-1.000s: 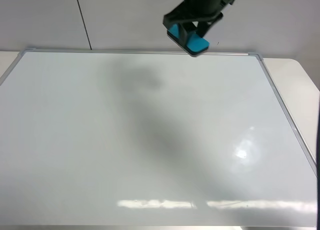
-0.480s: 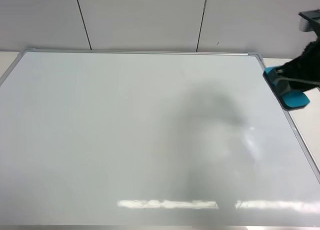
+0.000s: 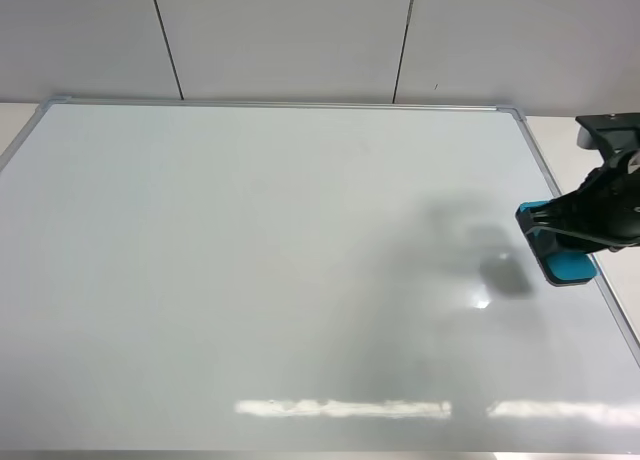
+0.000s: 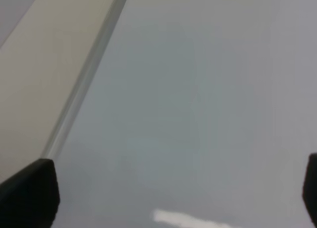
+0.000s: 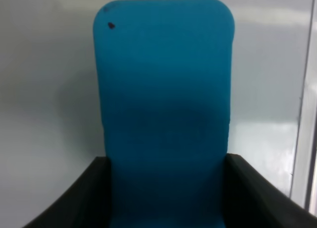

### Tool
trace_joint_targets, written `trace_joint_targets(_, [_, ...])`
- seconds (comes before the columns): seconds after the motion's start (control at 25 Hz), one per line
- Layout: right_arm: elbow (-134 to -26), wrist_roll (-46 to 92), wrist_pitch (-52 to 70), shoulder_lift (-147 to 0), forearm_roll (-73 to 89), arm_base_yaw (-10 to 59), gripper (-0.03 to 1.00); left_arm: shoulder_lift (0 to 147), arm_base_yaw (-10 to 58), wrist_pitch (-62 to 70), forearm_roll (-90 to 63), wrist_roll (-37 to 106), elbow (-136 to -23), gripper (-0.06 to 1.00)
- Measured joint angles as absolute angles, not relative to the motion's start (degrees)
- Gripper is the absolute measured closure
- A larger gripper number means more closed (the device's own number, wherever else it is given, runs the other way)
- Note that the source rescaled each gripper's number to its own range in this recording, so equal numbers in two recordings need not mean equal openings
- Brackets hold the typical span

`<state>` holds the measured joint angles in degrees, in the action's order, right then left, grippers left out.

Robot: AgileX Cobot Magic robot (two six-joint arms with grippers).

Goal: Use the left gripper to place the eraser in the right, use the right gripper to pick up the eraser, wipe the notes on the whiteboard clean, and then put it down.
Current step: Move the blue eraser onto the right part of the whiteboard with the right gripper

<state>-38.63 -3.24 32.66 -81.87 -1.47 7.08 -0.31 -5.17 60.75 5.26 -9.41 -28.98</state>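
My right gripper must move the eraser about 5 cm toward the middle of the whiteboard and lower it about 4 cm before releasing, as a part of the whiteboard separates the eraser's lower edge [image 3: 570, 282] from its shadow.
The whiteboard [image 3: 270, 270] fills most of the exterior view, and no notes show on it. My right gripper [image 3: 560, 242] is at the board's right edge, shut on the teal-blue eraser [image 3: 566, 267], which is low over the board with a shadow beside it. In the right wrist view the eraser [image 5: 166, 109] stands between the two black fingers [image 5: 79, 198] over the white surface. My left gripper [image 4: 168, 188] is open and empty: only its two dark fingertips [image 4: 29, 193] show, wide apart above the board near its frame. It is out of the exterior view.
The board's silver frame [image 3: 575, 230] runs just to the right of the eraser, with a beige table surface [image 3: 575, 140] beyond it. A grey panelled wall [image 3: 300, 40] stands behind the board. The frame also shows in the left wrist view [image 4: 84, 79].
My right gripper has carried the eraser from above the board's far edge to the right edge, then down and slightly inward, close to the board surface.
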Motion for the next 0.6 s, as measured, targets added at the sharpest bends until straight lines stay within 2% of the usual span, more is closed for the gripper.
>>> trace_joint_targets(0.16, [-38.57,-3.13,27.60,-87.53,1.21,7.49,0.96,-0.31,-5.17,60.75,5.26,-9.41,-28.98,-0.06])
trace_joint_targets(0.28, [-38.57,-3.25,24.28,-90.71,2.67,10.33,0.96,-0.31,-5.17,60.75,5.26,-9.41,-28.98,-0.06])
trace_joint_targets(0.44, [-38.57,-4.81,22.18,-92.91,3.15,13.93,0.96,-0.31,-5.17,60.81,5.26,-9.41,-28.98,-0.06])
trace_joint_targets(0.6, [-38.57,-5.69,21.24,-93.14,3.15,14.52,0.96,-0.31,-5.17,60.81,5.26,-9.41,-28.98,-0.06])
